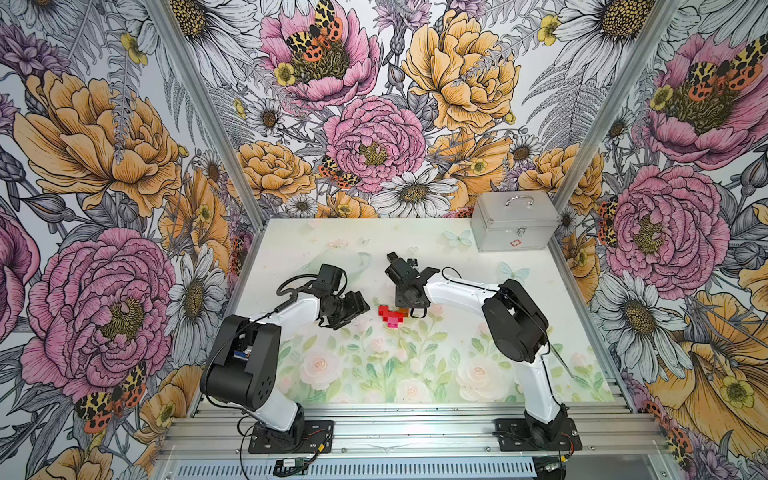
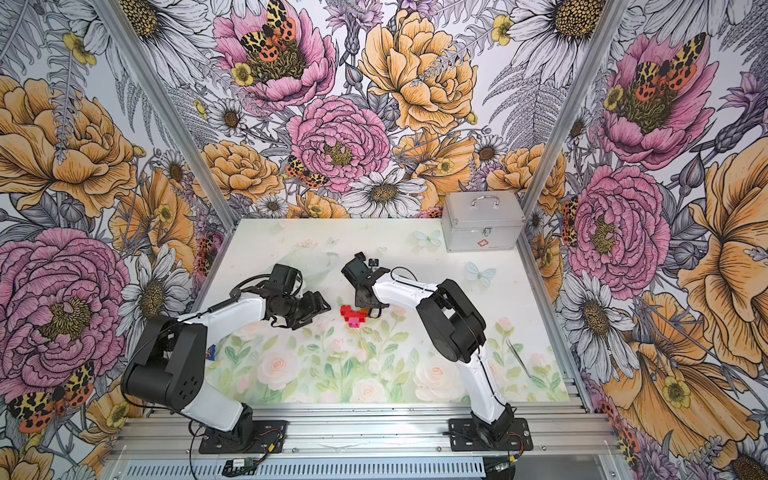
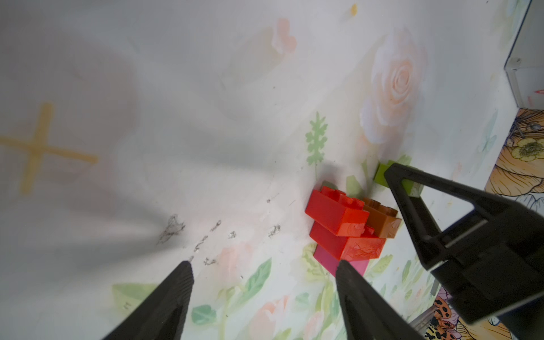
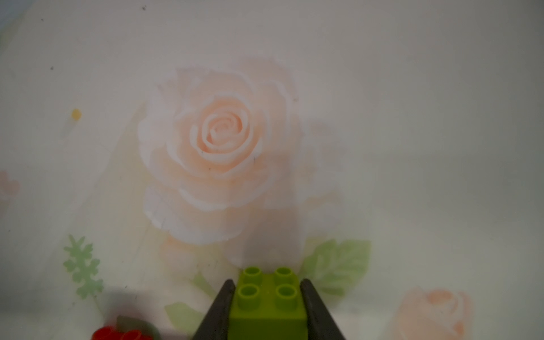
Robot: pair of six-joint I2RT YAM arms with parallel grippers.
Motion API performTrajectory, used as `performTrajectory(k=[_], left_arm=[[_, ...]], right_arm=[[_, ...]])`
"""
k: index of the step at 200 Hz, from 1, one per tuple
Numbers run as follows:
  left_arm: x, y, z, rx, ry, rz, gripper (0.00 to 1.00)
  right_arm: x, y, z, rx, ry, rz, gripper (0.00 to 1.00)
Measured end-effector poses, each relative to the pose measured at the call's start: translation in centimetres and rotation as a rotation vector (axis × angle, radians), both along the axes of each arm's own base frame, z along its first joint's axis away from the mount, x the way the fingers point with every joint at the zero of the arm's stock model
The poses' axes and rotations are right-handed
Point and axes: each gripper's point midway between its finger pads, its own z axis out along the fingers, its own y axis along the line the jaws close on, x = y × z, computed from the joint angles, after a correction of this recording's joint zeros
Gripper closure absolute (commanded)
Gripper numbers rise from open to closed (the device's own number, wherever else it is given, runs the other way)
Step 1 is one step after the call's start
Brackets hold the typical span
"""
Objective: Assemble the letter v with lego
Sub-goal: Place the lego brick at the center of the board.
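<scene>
The lime-green brick (image 4: 266, 306), held level, studs pointing outward, over the flat mat, clear of the brown brick, would land there, so my right gripper should open now.
A partly built lego figure (image 1: 390, 316) (image 2: 353, 316) lies mid-table in both top views. In the left wrist view it shows a pink brick (image 3: 325, 259) at its near end, two red bricks (image 3: 338, 217) stacked on it and a brown brick (image 3: 382, 222) beside them. My right gripper (image 4: 268, 282) is shut on a lime-green brick (image 4: 266, 306) (image 3: 382, 173), held studs-outward just past the brown brick and apart from it. Beside the figure my left gripper (image 3: 265, 265) (image 1: 362, 308) stands open and empty, one fingertip (image 3: 346, 272) close to the pink brick.
A silver metal case (image 1: 515, 226) (image 2: 482, 226) stands at the back right corner. A yellow cross mark (image 3: 38, 147) is on the mat.
</scene>
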Motion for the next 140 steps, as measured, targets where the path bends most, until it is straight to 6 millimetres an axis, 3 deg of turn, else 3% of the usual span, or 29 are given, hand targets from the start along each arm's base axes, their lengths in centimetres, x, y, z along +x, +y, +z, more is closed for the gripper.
performTrajectory(k=[26, 103, 124, 140], left_arm=[[-0.1, -0.2, 0.0, 0.001, 0.001, -0.006, 0.22], [-0.9, 0.1, -0.9, 0.014, 0.024, -0.006, 0.23], [-1.2, 0.2, -1.2, 0.02, 0.034, -0.005, 0.23], [-1.5, 0.4, -1.5, 0.026, 0.04, -0.004, 0.23]], right_arm=[[-0.1, 0.3, 0.1, 0.015, 0.007, 0.001, 0.54], [-0.5, 0.0, 0.3, -0.001, 0.028, 0.013, 0.49], [-0.7, -0.4, 1.8, -0.008, 0.021, 0.047, 0.44], [-0.7, -0.5, 4.5, 0.009, -0.008, 0.112, 0.4]])
